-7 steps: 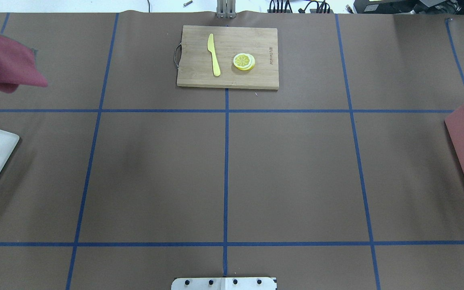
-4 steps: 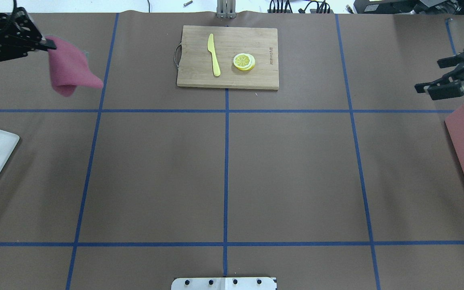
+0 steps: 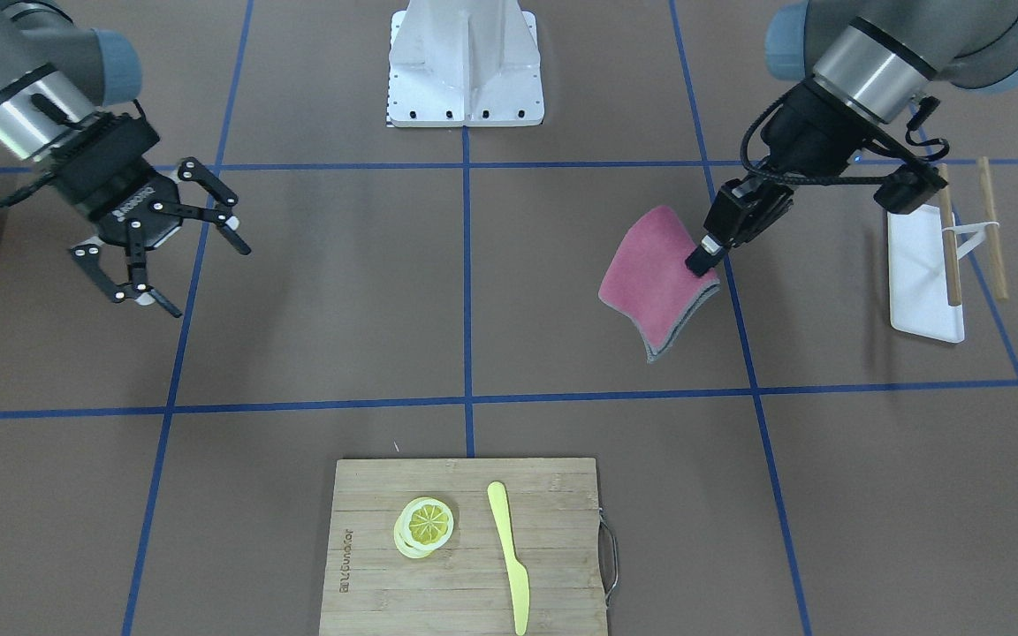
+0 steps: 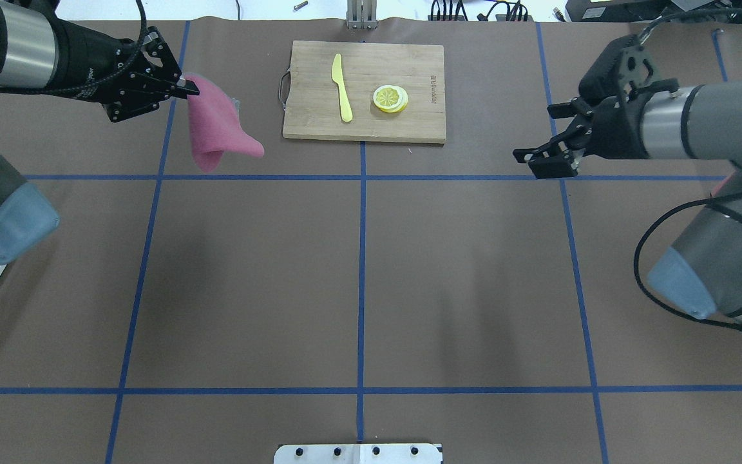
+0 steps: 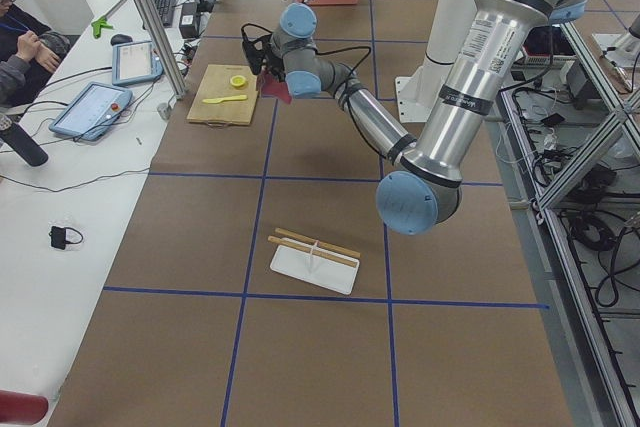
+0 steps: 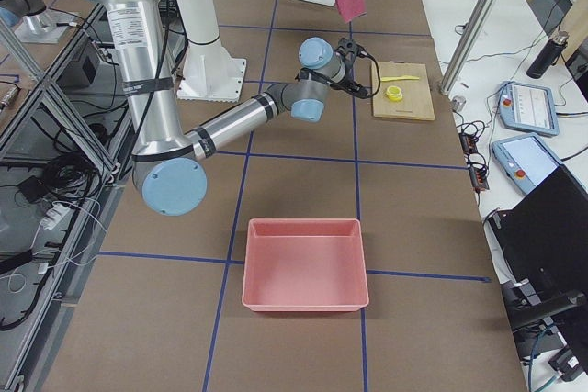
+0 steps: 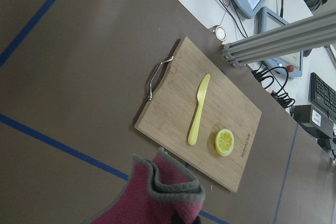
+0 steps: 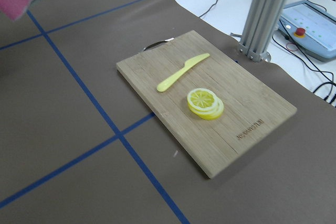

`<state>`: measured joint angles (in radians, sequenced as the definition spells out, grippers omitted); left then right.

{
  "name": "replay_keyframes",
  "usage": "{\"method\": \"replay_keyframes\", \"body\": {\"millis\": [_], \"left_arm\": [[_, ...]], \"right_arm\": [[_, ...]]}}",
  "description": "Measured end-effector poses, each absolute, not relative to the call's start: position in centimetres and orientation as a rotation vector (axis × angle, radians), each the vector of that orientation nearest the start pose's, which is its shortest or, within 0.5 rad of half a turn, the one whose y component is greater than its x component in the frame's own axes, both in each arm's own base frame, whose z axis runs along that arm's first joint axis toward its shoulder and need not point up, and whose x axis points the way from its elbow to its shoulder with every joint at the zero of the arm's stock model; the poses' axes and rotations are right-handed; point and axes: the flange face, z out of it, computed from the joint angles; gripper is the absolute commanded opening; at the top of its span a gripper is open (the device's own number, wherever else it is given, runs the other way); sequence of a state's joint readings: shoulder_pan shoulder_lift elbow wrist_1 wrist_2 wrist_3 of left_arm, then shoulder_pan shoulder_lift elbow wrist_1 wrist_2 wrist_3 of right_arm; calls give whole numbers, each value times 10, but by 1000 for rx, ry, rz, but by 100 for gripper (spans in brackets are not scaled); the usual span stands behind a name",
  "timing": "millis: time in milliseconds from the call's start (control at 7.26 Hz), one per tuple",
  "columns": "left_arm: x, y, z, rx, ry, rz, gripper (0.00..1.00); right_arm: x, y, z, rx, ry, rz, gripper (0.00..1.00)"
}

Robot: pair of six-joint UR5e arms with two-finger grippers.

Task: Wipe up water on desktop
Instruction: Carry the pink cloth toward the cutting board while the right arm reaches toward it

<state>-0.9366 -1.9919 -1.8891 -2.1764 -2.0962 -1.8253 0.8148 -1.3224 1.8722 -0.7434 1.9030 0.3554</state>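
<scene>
My right gripper needs to wipe up the water on the desktop, so next it should grab the pink cloth by its free corner [image 3: 611, 288].
The desktop [image 4: 248, 270] is a matte brown surface with blue tape lines; no water shows on it. My left gripper [image 4: 185, 88] is shut on the top edge of a folded pink cloth [image 4: 216, 132], which hangs above the desktop just left of the cutting board. In the front-facing view the left gripper [image 3: 703, 256] holds the cloth [image 3: 655, 278] clear of the surface. The cloth also shows at the bottom of the left wrist view [image 7: 157, 192]. My right gripper [image 4: 540, 134] is open and empty, right of the board; its jaws are spread wide in the front-facing view [image 3: 208, 281].
A bamboo cutting board [image 4: 409, 125] at the far middle carries a yellow knife [image 4: 342, 90] and lemon slices [image 4: 390, 98]. A white tray [image 3: 920, 291] with wooden sticks lies on my left side. A pink bin [image 6: 306, 263] stands on my right side.
My left gripper has carried the cloth rightward toward the cutting board. My right arm has come into view and moved leftward, its gripper open.
</scene>
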Motion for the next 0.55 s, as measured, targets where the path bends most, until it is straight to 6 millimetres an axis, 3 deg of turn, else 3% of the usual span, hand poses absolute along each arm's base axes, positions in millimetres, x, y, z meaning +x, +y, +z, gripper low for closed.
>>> {"method": "replay_keyframes", "body": {"millis": [275,551], "left_arm": [[317,-495,165,-82,1437,-637,0],[352,-481,120,-145,1461,-658,0]], "right_arm": [[-358,-449,257,1088,-972,-550,99],[-398,-427,239,1131,-963,-535,99]]}}
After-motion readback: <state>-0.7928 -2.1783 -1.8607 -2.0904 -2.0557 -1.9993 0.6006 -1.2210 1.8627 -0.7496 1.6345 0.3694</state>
